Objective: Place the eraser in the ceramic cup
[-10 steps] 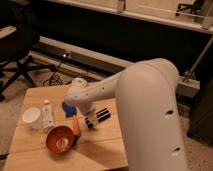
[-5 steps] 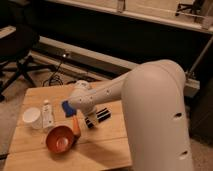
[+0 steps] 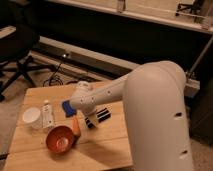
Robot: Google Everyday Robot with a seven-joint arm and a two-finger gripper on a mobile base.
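Observation:
My gripper is going to grab the slim black eraser by its middle next. Then it should put the eraser in the ceramic cup (image 3: 31, 117).
The eraser (image 3: 101, 115), a slim black bar with a pale stripe, lies flat on the wooden table (image 3: 107, 145) near its middle. My gripper (image 3: 90, 120) hangs from the white wrist and reaches down at the eraser's left end, jaws open around it. The ceramic cup (image 3: 31, 117), small, round and white, stands near the table's left edge, well left of the gripper. My bulky white arm comes in from the right and hides the table's right side.
A slim white bottle (image 3: 47, 115) stands right beside the cup. An orange-red bowl (image 3: 60, 139) sits at the front left. An orange object lies between bowl and gripper, with a separate blue block just behind it. An office chair (image 3: 17, 47) stands at back left.
The wrist has shifted slightly to the right over the eraser's end. The objects on the table have stayed put.

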